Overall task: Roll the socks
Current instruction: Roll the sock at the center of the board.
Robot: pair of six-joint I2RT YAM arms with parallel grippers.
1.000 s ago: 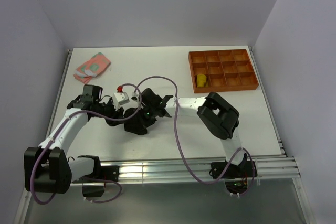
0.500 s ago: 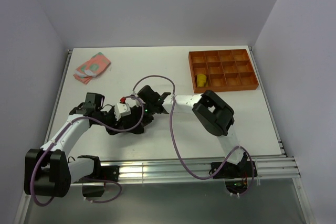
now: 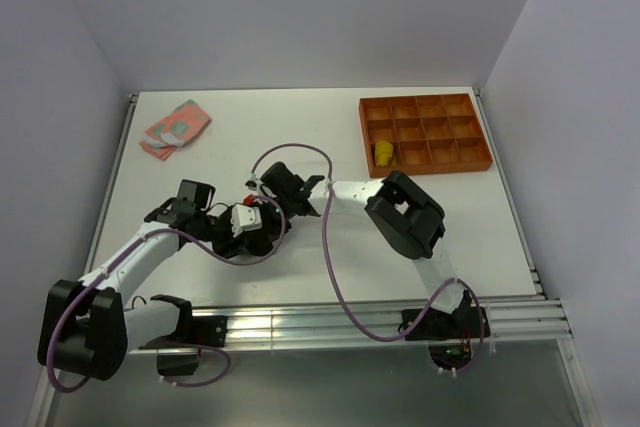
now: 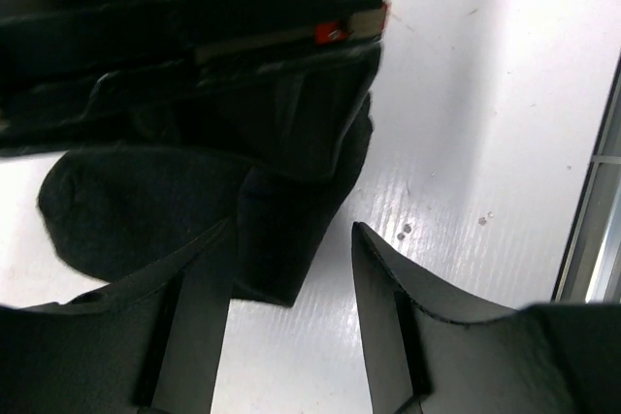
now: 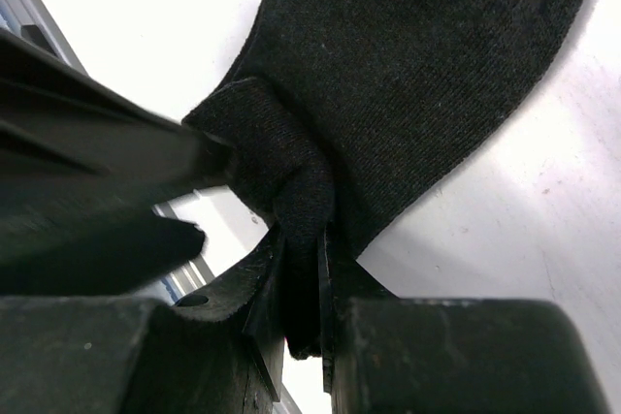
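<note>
My left gripper should next take hold of the black sock's folded end [image 3: 263,238] [image 4: 284,257]. My right gripper is still pinching that fold and should let go only once my left gripper has it.
The black sock [image 5: 417,75] lies flat on the white table. My right gripper [image 5: 303,273] is shut on a bunched fold at its edge. My left gripper [image 4: 291,288] is open just beside that fold, and the sock's edge [image 4: 281,239] reaches partly between its jaws. In the top view both grippers meet at mid table, the left [image 3: 265,235] close below the right [image 3: 268,209]. The pink sock with green patches [image 3: 175,127] lies at the far left. The mustard-yellow sock [image 3: 383,153] sits rolled in a compartment of the orange tray [image 3: 425,162].
The orange tray stands at the far right. Purple cables [image 3: 330,237] loop over the table between the arms. A metal rail [image 3: 350,315] runs along the near edge.
My left gripper has moved right and toward the near edge, closing in on the sock. My right gripper has shifted left while still holding the sock fold.
</note>
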